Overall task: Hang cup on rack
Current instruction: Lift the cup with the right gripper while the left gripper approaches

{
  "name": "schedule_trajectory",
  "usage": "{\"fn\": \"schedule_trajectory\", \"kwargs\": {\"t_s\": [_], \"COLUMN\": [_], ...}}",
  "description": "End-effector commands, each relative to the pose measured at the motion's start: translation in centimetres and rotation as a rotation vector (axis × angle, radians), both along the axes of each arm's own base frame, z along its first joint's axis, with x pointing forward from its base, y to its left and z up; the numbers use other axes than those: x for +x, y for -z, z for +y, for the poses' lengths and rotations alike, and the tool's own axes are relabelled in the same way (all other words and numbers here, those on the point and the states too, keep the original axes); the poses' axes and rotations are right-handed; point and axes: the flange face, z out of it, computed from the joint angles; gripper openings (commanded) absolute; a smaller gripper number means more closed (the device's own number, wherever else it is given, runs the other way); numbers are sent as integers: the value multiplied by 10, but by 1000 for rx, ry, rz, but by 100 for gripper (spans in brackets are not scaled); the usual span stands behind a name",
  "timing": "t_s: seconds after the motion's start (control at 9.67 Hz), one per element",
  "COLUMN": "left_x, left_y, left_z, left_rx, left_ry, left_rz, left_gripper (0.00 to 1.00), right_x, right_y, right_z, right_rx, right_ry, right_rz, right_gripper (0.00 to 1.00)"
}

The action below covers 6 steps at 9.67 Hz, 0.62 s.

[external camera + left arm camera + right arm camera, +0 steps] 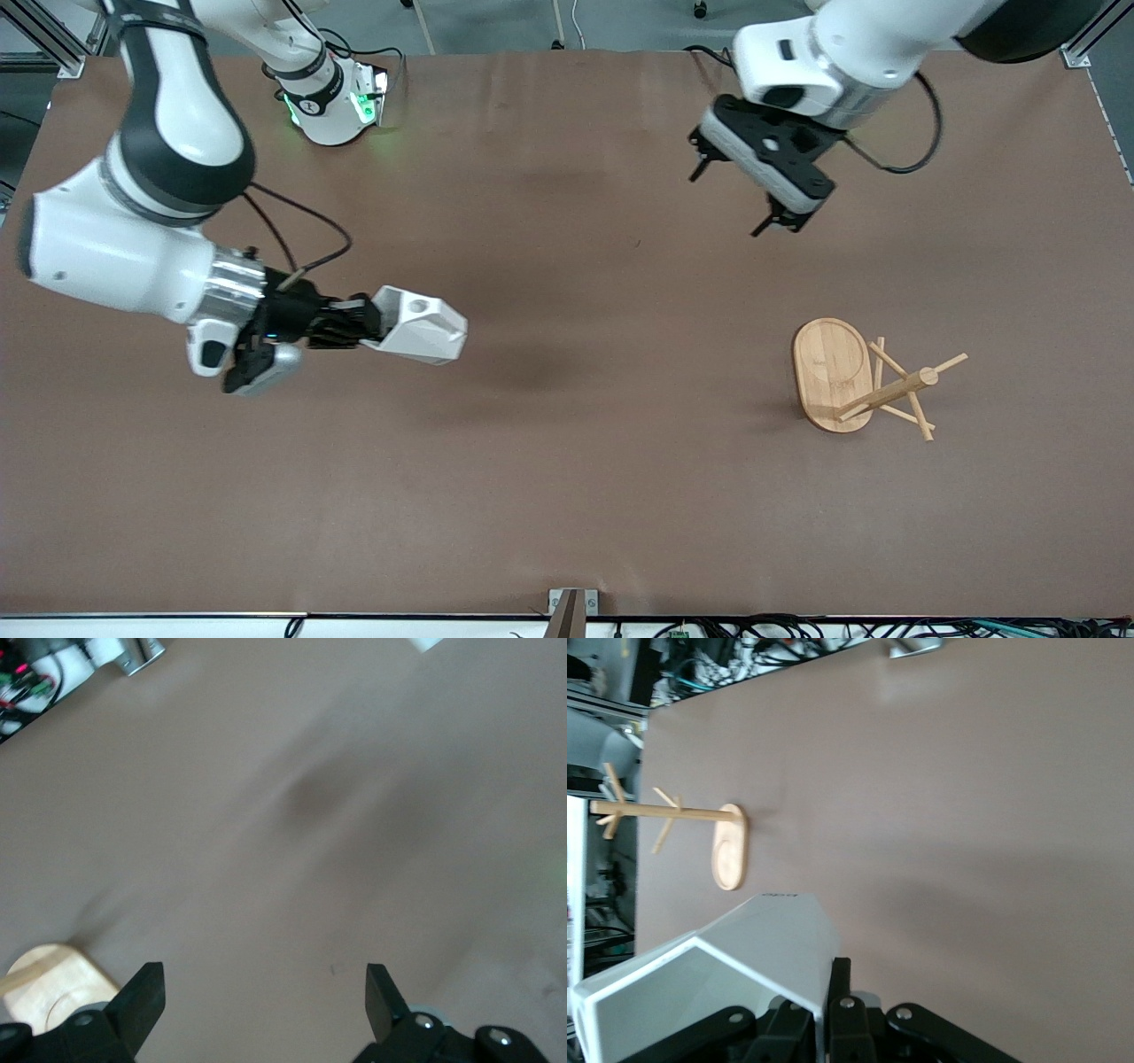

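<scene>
Next, my left gripper grabs the white faceted cup by its closed base end point(451, 334), to hang the cup on the bamboo rack point(852, 379).
My right gripper point(365, 329) is shut on the rim wall of the white faceted cup point(420, 327) and holds it on its side in the air, over the table's part toward the right arm's end. In the right wrist view the cup point(718, 979) fills the space by the gripper point(829, 994). The bamboo rack point(852, 379) stands upright toward the left arm's end, its oval base point(731, 847) on the table and its pegs bare. My left gripper point(732, 200) is open and empty in the air, over bare table, apart from the rack. The rack's base point(44, 980) shows beside the left gripper point(263, 992).
The right arm's base point(332, 97) with a green light stands at the table's edge farthest from the front camera. A small metal bracket point(571, 604) and cables lie at the edge nearest to that camera. Brown table surface lies between cup and rack.
</scene>
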Motion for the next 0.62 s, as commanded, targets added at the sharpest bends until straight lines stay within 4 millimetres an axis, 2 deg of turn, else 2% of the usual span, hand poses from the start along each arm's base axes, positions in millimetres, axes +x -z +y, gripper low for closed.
{"fn": "schedule_trajectory", "kwargs": {"t_s": [0.0, 0.21, 0.31, 0.52], "left_x": [0, -3, -4, 0], "left_y": [32, 43, 46, 51], "left_z": [-29, -54, -63, -66], "left_rx": [-36, -70, -83, -98], "left_ry": [72, 110, 128, 222], "left_rz": [22, 16, 0, -42], "left_gripper": [100, 100, 100, 100], "right_x": [-10, -23, -28, -37], "right_y": [-6, -2, 8, 15], "right_z": [39, 72, 86, 100], "right_rx": [72, 136, 137, 215], "right_ry": [-25, -54, -90, -130], "right_rz": [13, 52, 69, 131], "right_gripper": [0, 0, 0, 0]}}
